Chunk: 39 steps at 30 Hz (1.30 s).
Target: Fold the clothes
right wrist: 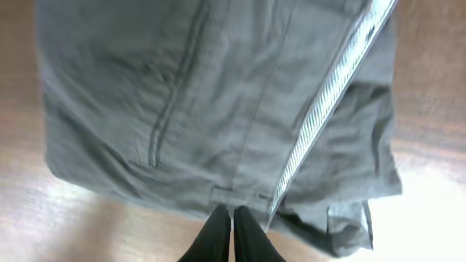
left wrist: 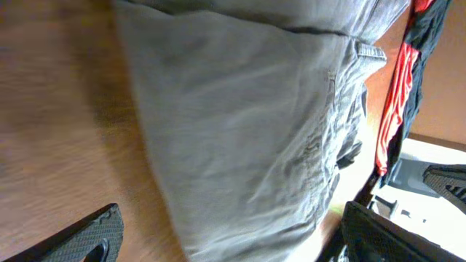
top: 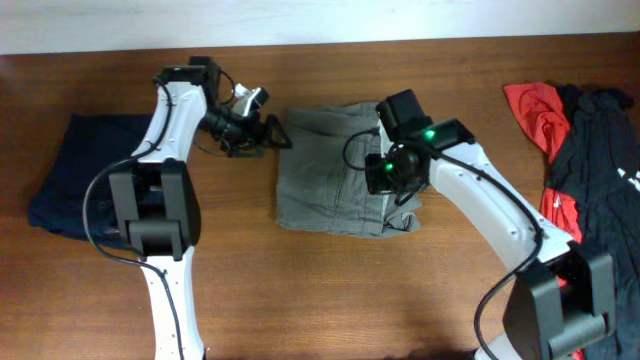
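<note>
The folded grey-khaki garment is next for the left gripper, which needs to grab it by its edge facing the navy garment [left wrist: 234, 252]. It can then be stacked there still folded.
The clothes [top: 322, 178] are a grey-khaki shorts-like garment lying folded over at the table's middle. My left gripper [top: 268, 131] is open at the garment's upper left edge. In the left wrist view its two fingers [left wrist: 244, 246] stand wide apart, with the fabric [left wrist: 240, 116] spread between and beyond them. My right gripper [top: 386, 176] sits over the garment's right side. In the right wrist view its fingers [right wrist: 233, 218] are pressed together in the air above the garment [right wrist: 237, 195], with a loose folded layer [right wrist: 342, 211] beside them.
A dark navy garment [top: 68, 172] lies at the left of the wooden table [top: 330, 290]. Red and black garments [top: 585, 150] are heaped at the right edge; they also show in the left wrist view [left wrist: 397, 94].
</note>
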{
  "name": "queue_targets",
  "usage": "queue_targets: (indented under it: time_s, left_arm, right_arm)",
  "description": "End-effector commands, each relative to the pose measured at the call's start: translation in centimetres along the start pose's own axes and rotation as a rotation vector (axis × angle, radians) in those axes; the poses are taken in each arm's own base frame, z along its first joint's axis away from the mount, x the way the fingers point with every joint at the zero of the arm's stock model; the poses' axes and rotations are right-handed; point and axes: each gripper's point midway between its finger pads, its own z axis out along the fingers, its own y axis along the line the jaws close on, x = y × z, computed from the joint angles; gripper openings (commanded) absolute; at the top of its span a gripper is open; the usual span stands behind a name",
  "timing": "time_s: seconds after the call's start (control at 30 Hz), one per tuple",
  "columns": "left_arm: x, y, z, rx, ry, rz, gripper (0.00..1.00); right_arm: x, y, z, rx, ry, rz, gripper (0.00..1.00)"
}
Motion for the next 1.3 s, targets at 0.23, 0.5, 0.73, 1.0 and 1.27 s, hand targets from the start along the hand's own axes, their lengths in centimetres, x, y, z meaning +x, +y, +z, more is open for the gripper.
queue_targets:
  time_s: [0.23,0.5,0.73,1.0,1.27]
  left_arm:
    - [1.6,1.4,5.2,-0.009,0.115,-0.162,0.96]
    - [2.4,2.6,8.3,0.009,0.167,-0.185,0.89]
    - [1.9,0.7,10.3,0.041,0.164,-0.114,0.77]
    - [1.7,-1.0,12.2,0.040,0.166,-0.039,0.39]
    - [1.7,-1.6,8.7,0.047,0.156,-0.012,0.00]
  right_arm:
    - [0.4,-1.6,4.4,0.060,0.081,0.020,0.09]
    - [0.7,-2.0,8.3,0.065,0.134,0.080,0.07]
    - [2.3,-2.5,11.1,0.076,0.216,0.139,0.07]
    - [4.2,-2.0,13.1,0.028,0.315,0.163,0.06]
    - [4.0,-3.1,9.4,0.086,0.313,0.151,0.04]
